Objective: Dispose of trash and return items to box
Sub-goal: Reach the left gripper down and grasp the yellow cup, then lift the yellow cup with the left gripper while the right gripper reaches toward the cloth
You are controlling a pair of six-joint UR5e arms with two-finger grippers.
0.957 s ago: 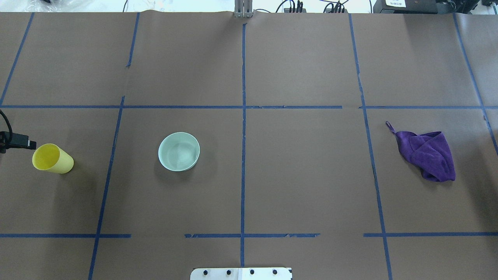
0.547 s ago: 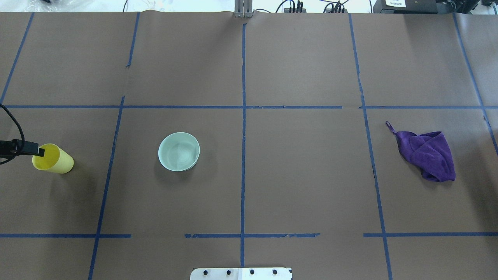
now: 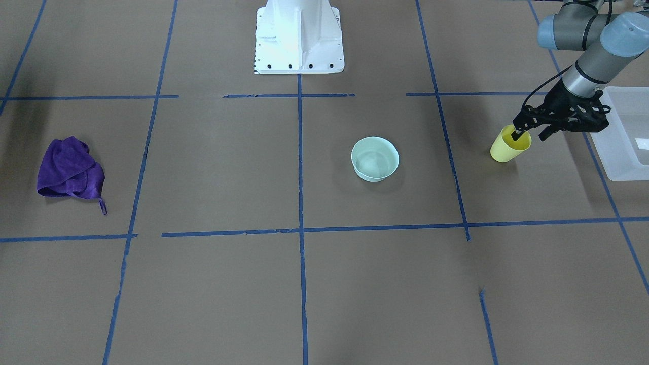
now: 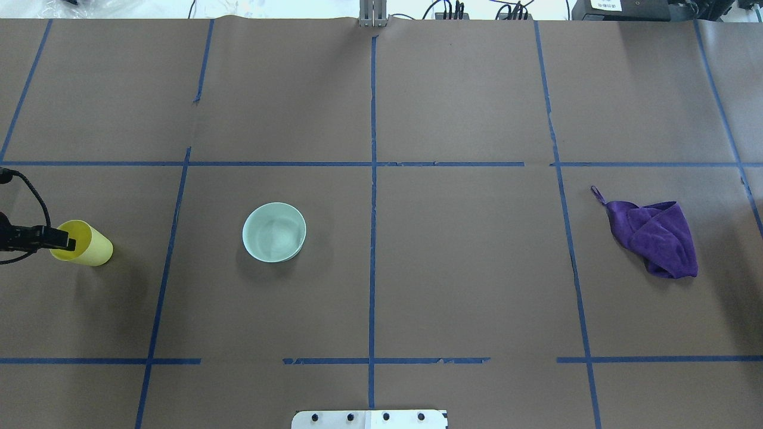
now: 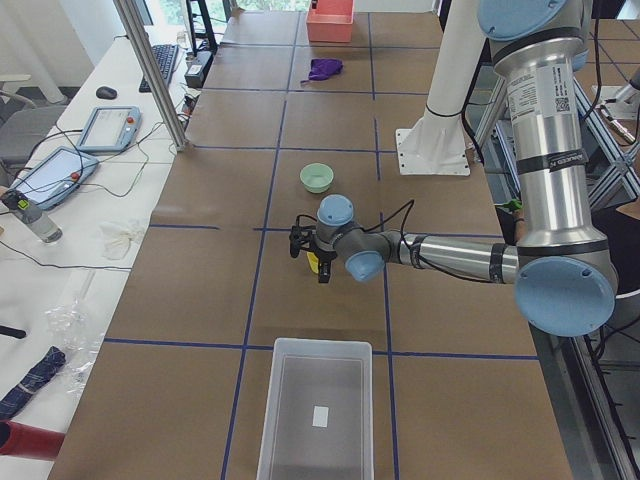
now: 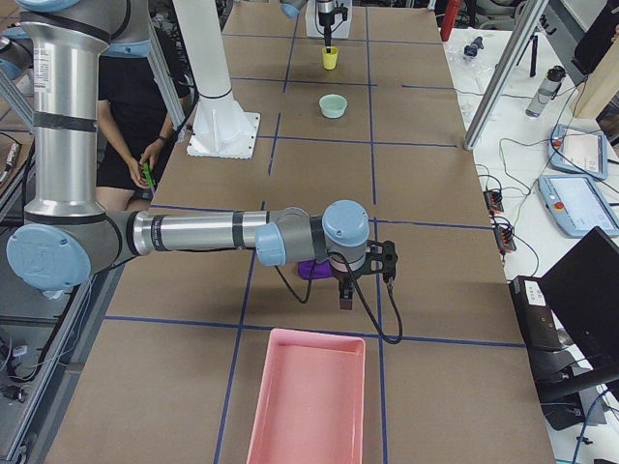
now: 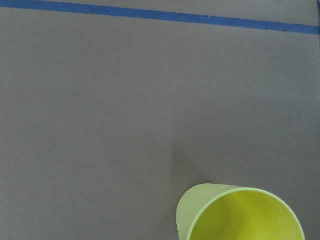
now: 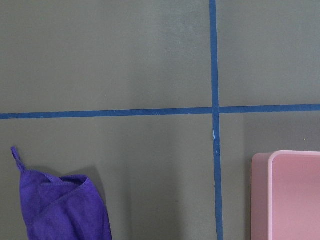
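The robot's left gripper needs to get the yellow cup back into the box (image 3: pixel 621 126), so it should next pick the cup up by its rim (image 3: pixel 524 129).
The yellow cup (image 3: pixel 502 151) stands upright on the table's left side and also shows in the overhead view (image 4: pixel 95 253) and the left wrist view (image 7: pixel 240 215). My left gripper (image 3: pixel 530 136) is open over its rim. One finger (image 4: pixel 64 243) reaches inside the cup and the other is outside it, on the bin's side. The translucent white box (image 3: pixel 621 126) stands just beyond the cup, at the table's left end (image 5: pixel 315 400). My right gripper (image 6: pixel 360 285) hovers over the gap between the purple cloth (image 4: pixel 656 235) and the pink tray; it is wide open.
A pale green bowl (image 4: pixel 274 231) stands between the cup and the table's centre line. A pink tray (image 6: pixel 309 406) lies at the right end, near the cloth (image 8: pixel 65 210). The white robot base (image 3: pixel 299 35) is at the near middle edge.
My left gripper has moved from just beside the cup's rim to over it, and one finger now reaches inside. The cup, bowl and cloth have not moved.
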